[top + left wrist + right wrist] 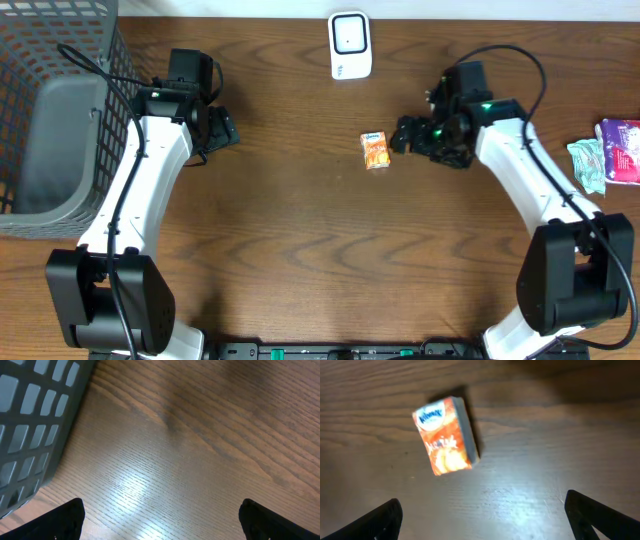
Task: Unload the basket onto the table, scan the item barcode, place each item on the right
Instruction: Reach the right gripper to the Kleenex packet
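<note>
The orange Kleenex packet (375, 150) has its barcode still to be scanned. My right gripper should next grab the packet across its orange end, so the white logo end stays free for the scan.
A small orange carton (375, 150) lies flat on the wooden table, a little right of centre. A white scanner (350, 45) stands at the back edge. My right gripper (404, 135) hovers just right of the carton, open and holding nothing. In the right wrist view the carton (445, 435) lies ahead and to the left, beyond the open right gripper (485, 520), and no barcode shows on its visible faces. My left gripper (222, 128) is open over bare table beside the basket. The left gripper (160, 520) has only wood between its fingers.
A grey mesh basket (50, 110) fills the far left, and its wall (30, 425) is close to my left gripper. A purple pack (622, 150) and a pale green packet (588, 165) lie at the right edge.
</note>
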{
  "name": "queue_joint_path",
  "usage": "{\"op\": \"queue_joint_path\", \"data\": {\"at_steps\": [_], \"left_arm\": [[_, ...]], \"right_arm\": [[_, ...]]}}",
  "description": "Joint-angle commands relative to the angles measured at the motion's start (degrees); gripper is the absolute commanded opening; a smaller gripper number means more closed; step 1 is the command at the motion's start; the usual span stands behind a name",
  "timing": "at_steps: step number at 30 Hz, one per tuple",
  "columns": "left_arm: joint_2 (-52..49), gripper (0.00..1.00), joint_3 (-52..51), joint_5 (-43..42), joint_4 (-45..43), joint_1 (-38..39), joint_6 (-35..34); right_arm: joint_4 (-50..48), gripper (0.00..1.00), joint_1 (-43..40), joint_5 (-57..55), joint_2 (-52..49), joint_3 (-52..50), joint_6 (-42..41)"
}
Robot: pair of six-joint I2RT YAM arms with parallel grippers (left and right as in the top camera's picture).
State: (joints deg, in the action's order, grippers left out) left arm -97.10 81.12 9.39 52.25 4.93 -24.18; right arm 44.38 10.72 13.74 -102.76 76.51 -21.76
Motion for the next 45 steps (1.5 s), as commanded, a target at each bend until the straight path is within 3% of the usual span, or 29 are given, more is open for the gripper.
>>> {"op": "queue_joint_path", "data": {"at_steps": [1,10,19,27,36,39,45], "left_arm": [[-0.2,0.98,0.5,1.0,0.2,-0.2,-0.7],[-0.2,0.98,0.5,1.0,0.2,-0.2,-0.7],[-0.2,0.98,0.5,1.0,0.2,-0.2,-0.7],[-0.2,0.98,0.5,1.0,0.2,-0.2,-0.7],[-0.2,0.98,0.5,1.0,0.2,-0.2,-0.7],[-0.2,0.98,0.5,1.0,0.2,-0.2,-0.7],[-0.2,0.98,0.5,1.0,0.2,-0.2,-0.7]], "right_arm": [[-2.1,0.99,1.0,-3.1,-0.6,-0.5,-0.1],[-6.4,0.99,2.6,-2.4,-2.3,-0.5,0.7],[-13.3,0.99,2.5,9.4,-10.7,-0.5,5.1],[-16.6,0.73,0.8,14.1,-16.5,-0.5,5.3],[-16.7,0.69,-1.9,23.8,-16.9,-0.5,10.2],[-16.3,0.6,-2.1,23.9,-17.0,-0.5,10.3],[-16.6,0.59,-2.1,23.8,-18.1,-0.5,10.3]]}}
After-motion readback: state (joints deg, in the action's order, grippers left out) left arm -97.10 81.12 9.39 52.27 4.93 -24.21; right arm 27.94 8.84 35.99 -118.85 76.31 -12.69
